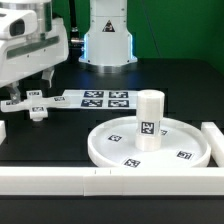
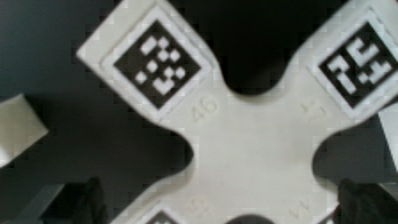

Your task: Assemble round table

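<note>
I need to grab the foot piece (image 2: 240,120) next by its narrow middle (image 2: 249,165) between the tagged arms, so that I can fit it onto the short cylinder leg.
The small flat foot piece (image 1: 28,106) is a white cross with black-white tags, lying on the black table at the exterior view's left. In the wrist view the foot piece (image 2: 240,120) fills the frame. My gripper (image 1: 35,92) hangs just above it, open, with one dark finger (image 2: 71,197) on each side of the piece and a gap to it; in the wrist view the gripper (image 2: 217,202) is centred over one side of the cross. The short cylinder leg (image 1: 149,119) stands upright in the hub of the large rimmed disc (image 1: 105,146).
The marker board (image 1: 100,98) lies flat to the right of the foot piece. Long white border bars run along the front (image 1: 100,181) and the exterior view's right (image 1: 213,136). The robot base (image 1: 108,35) stands at the back.
</note>
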